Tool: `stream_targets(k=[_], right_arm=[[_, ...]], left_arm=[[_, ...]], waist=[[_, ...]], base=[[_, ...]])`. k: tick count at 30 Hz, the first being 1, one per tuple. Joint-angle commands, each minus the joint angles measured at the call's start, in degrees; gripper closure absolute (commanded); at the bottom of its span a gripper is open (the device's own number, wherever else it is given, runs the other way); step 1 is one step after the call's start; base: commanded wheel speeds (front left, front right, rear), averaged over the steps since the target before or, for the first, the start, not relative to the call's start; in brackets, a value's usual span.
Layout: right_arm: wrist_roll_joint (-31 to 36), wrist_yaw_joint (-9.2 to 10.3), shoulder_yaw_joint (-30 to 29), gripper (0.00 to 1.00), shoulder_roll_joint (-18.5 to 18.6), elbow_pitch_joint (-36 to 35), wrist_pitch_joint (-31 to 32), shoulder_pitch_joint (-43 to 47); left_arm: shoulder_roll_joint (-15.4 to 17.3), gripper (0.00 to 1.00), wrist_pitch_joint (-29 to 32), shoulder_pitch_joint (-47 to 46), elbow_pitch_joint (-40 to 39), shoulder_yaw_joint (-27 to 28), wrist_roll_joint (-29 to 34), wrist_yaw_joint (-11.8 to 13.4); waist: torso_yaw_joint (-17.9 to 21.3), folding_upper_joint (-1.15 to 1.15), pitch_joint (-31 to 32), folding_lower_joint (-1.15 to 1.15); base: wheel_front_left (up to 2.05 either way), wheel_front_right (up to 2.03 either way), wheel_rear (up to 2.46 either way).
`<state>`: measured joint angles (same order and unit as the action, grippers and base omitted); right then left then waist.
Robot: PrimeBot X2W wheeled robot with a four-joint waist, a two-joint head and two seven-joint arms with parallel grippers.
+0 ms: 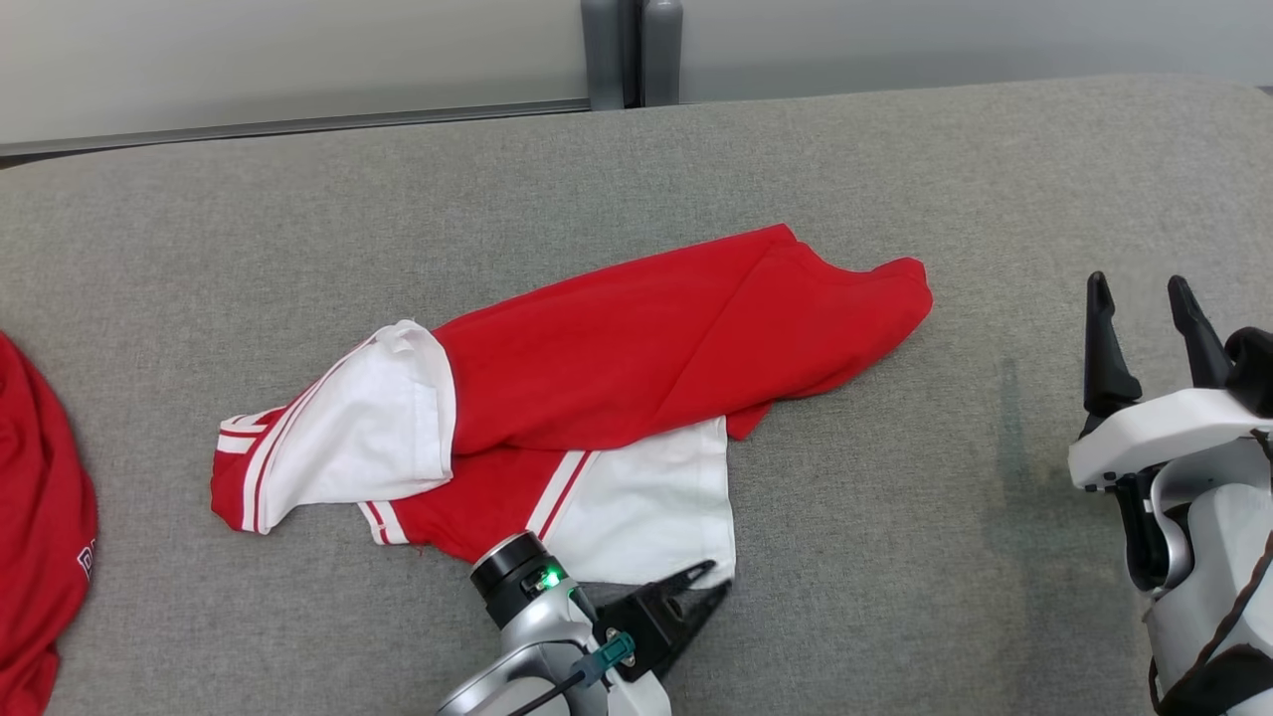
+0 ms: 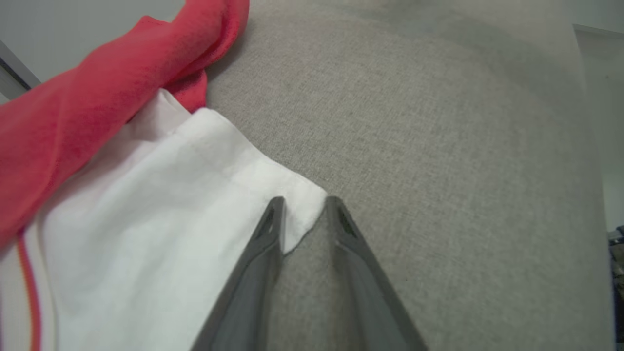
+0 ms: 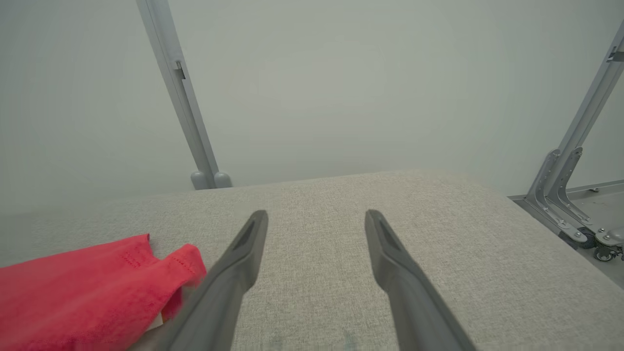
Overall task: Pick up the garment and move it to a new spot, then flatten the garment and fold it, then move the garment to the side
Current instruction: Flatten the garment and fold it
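Note:
My right gripper is to grip the garment (image 1: 636, 338) next by its red hem corner (image 1: 914, 276). That corner sticks up in a fold while the rest lies slack.
The garment (image 1: 636, 338), a red T-shirt with white sleeves and striped cuffs, lies crumpled in the middle of the grey table. My left gripper (image 1: 718, 577) sits low at its near edge, jaws a little apart. In the left wrist view the left gripper (image 2: 305, 202) has the corner of a white sleeve (image 2: 146, 219) between its fingertips, with grey table showing in the gap behind. My right gripper (image 1: 1144, 298) stands open off to the right, clear of the cloth. In the right wrist view the right gripper (image 3: 317, 217) has the garment's red hem (image 3: 87, 287) to its left.
Another red garment (image 1: 40, 537) lies at the table's left edge. The grey padded table (image 1: 895, 149) stretches back to a wall with a grey post (image 1: 632, 50). A metal frame on casters (image 3: 560, 195) stands beyond the table's right end.

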<state>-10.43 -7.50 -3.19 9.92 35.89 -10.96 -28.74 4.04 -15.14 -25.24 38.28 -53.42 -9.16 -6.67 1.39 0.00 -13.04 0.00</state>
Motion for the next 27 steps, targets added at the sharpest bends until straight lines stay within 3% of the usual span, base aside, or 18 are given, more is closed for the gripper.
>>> stream_targets(k=[1,4,8,20,27], right_arm=[[0.18,0.02,0.03,0.00,-0.11,-0.50,0.28,0.88],[-0.15,0.02,-0.24,0.00,-0.18,-1.07,0.67,1.81],[-1.01,0.02,-0.59,0.00,-0.21,-0.88,1.44,3.46],[-4.37,0.02,1.59,0.00,0.71,0.88,2.76,10.06],[-8.49,0.02,8.86,0.00,2.26,-1.24,5.39,13.84]], left_arm=[[-0.05,1.00,0.01,-1.09,-0.26,0.27,0.21,-0.01],[-0.14,1.00,0.01,-0.81,-2.22,1.19,0.51,0.10],[2.52,1.00,0.01,1.41,-8.41,4.31,1.41,2.09],[20.76,1.00,0.01,17.27,-43.15,27.46,2.51,14.64],[26.35,1.00,0.01,22.60,-47.42,39.74,0.64,16.32]], waist=[[0.01,0.00,0.09,0.00],[-0.24,0.00,0.31,0.00],[-1.52,0.00,0.65,0.00],[-7.77,0.00,2.64,0.00],[-8.49,0.00,3.49,0.00]], base=[[0.00,0.00,0.00],[0.00,0.00,0.00],[0.00,0.00,0.00],[0.00,0.00,0.00],[0.00,0.00,0.00]])
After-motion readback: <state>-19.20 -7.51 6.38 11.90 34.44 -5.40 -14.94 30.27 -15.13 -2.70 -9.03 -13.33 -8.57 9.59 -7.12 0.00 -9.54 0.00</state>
